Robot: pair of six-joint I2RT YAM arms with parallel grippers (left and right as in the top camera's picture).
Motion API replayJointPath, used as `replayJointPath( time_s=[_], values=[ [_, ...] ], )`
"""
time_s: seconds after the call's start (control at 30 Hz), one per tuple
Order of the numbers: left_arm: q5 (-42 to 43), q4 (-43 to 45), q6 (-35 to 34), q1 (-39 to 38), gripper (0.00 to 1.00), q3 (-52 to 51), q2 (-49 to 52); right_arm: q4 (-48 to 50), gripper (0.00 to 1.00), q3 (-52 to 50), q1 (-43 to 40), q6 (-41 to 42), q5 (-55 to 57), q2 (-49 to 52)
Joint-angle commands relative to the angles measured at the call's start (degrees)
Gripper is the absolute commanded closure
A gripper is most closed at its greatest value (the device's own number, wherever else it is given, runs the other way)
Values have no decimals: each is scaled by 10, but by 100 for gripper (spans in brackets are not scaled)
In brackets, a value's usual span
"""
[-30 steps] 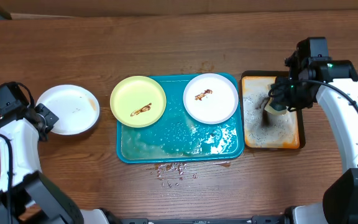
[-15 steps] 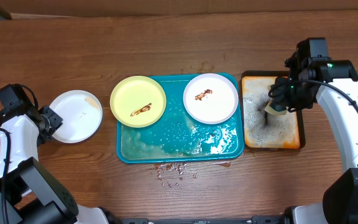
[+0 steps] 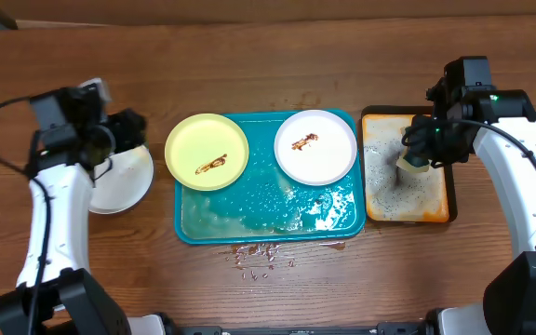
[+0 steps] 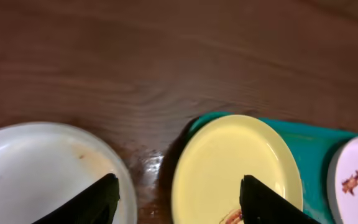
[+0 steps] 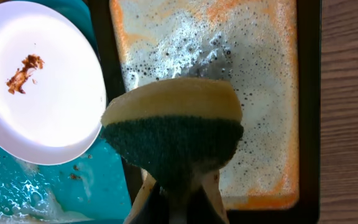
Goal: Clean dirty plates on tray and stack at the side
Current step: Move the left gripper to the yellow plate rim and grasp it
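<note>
The robot next needs to pinch the yellow plate's rim with its left gripper on the side nearest the stacked white plate, so the yellow plate's smeared side stays open to sponge and stack.
The teal tray [image 3: 268,219] holds a pale yellow plate [image 3: 207,152] with a brown smear at its left end and a white plate [image 3: 315,146] with a brown smear at its right end. A second white plate [image 3: 124,181] lies on the table left of the tray, partly under my left arm. My left gripper [image 3: 134,127] hangs open and empty above the gap between that white plate [image 4: 36,165] and the yellow plate [image 4: 229,162]. My right gripper [image 5: 182,196] is shut on a yellow-and-green sponge [image 5: 173,127] over the orange tray [image 3: 408,200].
The orange tray [image 5: 253,74] is covered in soapy foam. Suds and water lie on the teal tray's floor [image 5: 55,186]. Drops of spilled water [image 3: 259,251] are scattered on the wood in front of the teal tray.
My left gripper has opened, let go of the white plate on the table, and swung up and right toward the yellow plate. The right arm has not moved.
</note>
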Motion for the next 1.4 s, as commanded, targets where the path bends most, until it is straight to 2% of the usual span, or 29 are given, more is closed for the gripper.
replayJointPath(
  time_s=[0.0,0.23,0.47,0.73,0.8,0.9,1.2,1.37],
  values=[
    [-26,19,66,-45,35,6,18,0,96,9,-1,-3,-5,-8],
    [-105,58,71,-102,36,6,75,-4,96,9,-1,-3,-5,-8],
    [-161,60,70,-109,38,6,140,-8,96,9,-1,-3,-5,-8],
    [-156,31,50,-109,61,6,168,-8,96,9,-1,-3,-5,-8],
    [-157,19,50,-109,73,6,169,-8,96,9,-1,-3,-5,-8],
    [-154,5,49,-109,82,6,169,-8,96,9,-1,-3,-5,-8],
    [-155,-47,49,-109,96,6,169,-12,96,9,-1,-3,-5,-8],
    [-156,-78,49,-109,96,6,167,-14,96,9,-1,-3,-5,-8]
  ],
)
